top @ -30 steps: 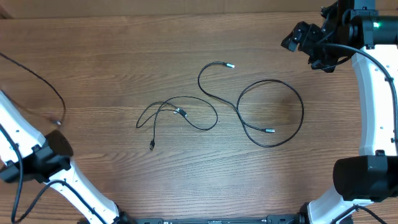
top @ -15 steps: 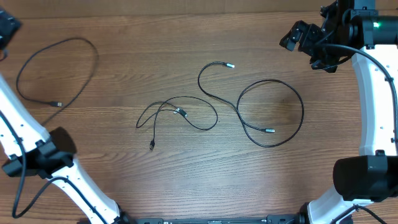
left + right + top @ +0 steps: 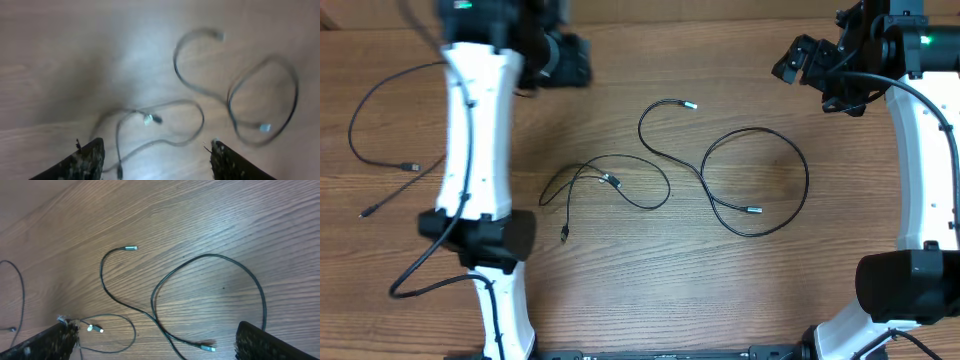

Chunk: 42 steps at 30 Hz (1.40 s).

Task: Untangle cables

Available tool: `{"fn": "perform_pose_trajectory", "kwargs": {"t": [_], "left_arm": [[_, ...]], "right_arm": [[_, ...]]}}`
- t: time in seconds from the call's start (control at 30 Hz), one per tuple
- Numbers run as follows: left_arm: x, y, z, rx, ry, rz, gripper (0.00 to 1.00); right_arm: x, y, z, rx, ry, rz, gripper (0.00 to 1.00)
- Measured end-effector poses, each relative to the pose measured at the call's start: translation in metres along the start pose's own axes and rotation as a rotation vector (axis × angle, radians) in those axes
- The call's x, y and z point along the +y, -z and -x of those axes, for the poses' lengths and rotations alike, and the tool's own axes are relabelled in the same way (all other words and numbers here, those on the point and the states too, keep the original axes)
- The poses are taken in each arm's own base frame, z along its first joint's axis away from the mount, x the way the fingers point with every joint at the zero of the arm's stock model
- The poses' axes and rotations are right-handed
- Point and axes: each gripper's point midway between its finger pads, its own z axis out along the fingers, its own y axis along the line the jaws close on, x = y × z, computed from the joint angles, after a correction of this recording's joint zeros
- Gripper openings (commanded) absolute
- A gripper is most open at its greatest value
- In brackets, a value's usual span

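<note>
The short cable needs untangling, so my left gripper will next grab it by its looped cord and leave both of its plug ends free to trail.
Three thin black cables lie loose on the wooden table (image 3: 620,290). One (image 3: 410,166) curls at the far left. A short one (image 3: 613,181) loops around itself mid-table, its plug ends (image 3: 151,119) lying close together. A long one (image 3: 807,175) forms a big ring to the right, with silvery plugs (image 3: 131,248). My left gripper (image 3: 565,62) hangs high over the table's far side, left of middle; its wrist view shows the jaws (image 3: 157,160) open and empty above the short cable. My right gripper (image 3: 802,58) is up at the far right, also open (image 3: 155,345) with nothing held.
The left arm's white link (image 3: 475,130) crosses over the table between the left cable and the short one. The right arm's white link (image 3: 925,150) runs along the right edge. The table's far edge (image 3: 670,18) lies just behind both grippers.
The left arm swung from the far left to the upper middle. The left cable it was lifting now lies released on the table. Its jaws opened. The right arm stayed put.
</note>
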Motion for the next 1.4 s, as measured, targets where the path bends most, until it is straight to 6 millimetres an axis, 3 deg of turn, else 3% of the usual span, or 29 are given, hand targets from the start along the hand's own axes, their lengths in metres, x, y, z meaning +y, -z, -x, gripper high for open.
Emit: {"fn": "perform_pose_trajectory", "kwargs": {"t": [0.13,0.27,0.37,0.63,0.67,0.73,0.8,0.87,1.0,1.03,1.1,1.23,1.27,1.4], "left_arm": [[-0.033,-0.055,-0.04,0.193,-0.246,-0.006,0.7],[-0.046,-0.103,-0.083,0.354,-0.508,-0.036,0.72],[-0.04,-0.136,-0.119,0.481,-0.664,-0.073,0.72],[-0.011,-0.181,-0.157,0.566,-0.92,-0.158,0.71],[-0.008,-0.187,-0.159,0.563,-0.942,-0.161,0.57],[0.005,-0.201,-0.165,0.567,-0.984,-0.149,0.04],[0.015,-0.211,-0.167,0.566,-1.015,-0.114,0.04],[0.037,-0.212,-0.169,0.622,-1.059,-0.008,0.04],[0.06,-0.208,-0.15,0.625,-1.052,0.176,0.04],[0.061,-0.205,-0.14,0.601,-1.023,0.211,0.04],[0.056,-0.192,-0.102,0.485,-0.94,0.286,0.04],[0.051,-0.15,-0.035,0.259,-0.733,0.372,0.04],[0.053,-0.131,-0.013,0.18,-0.653,0.397,0.04],[0.085,-0.065,0.046,-0.067,-0.37,0.459,0.04]], "right_arm": [[-0.003,0.0,-0.001,0.0,-0.001,-0.016,1.0],[-0.003,0.0,0.0,-0.002,-0.001,-0.018,1.0],[-0.004,0.0,-0.001,0.004,-0.003,-0.02,1.0],[-0.004,0.0,-0.002,0.007,-0.003,-0.021,1.0],[-0.004,0.0,-0.003,0.009,-0.004,-0.022,1.0],[-0.004,0.0,-0.004,0.012,-0.004,-0.023,1.0],[-0.004,0.0,-0.003,0.011,-0.004,-0.023,1.0],[-0.004,0.0,-0.003,0.012,-0.005,-0.023,1.0],[-0.004,0.0,-0.003,0.012,-0.005,-0.023,1.0],[-0.004,0.0,-0.003,0.011,-0.004,-0.023,1.0],[-0.004,0.0,-0.003,0.012,-0.004,-0.023,1.0],[-0.005,0.0,-0.003,0.012,-0.005,-0.023,1.0],[-0.005,0.0,-0.004,0.013,-0.005,-0.024,1.0],[-0.005,0.0,-0.004,0.016,-0.006,-0.025,1.0]]}}
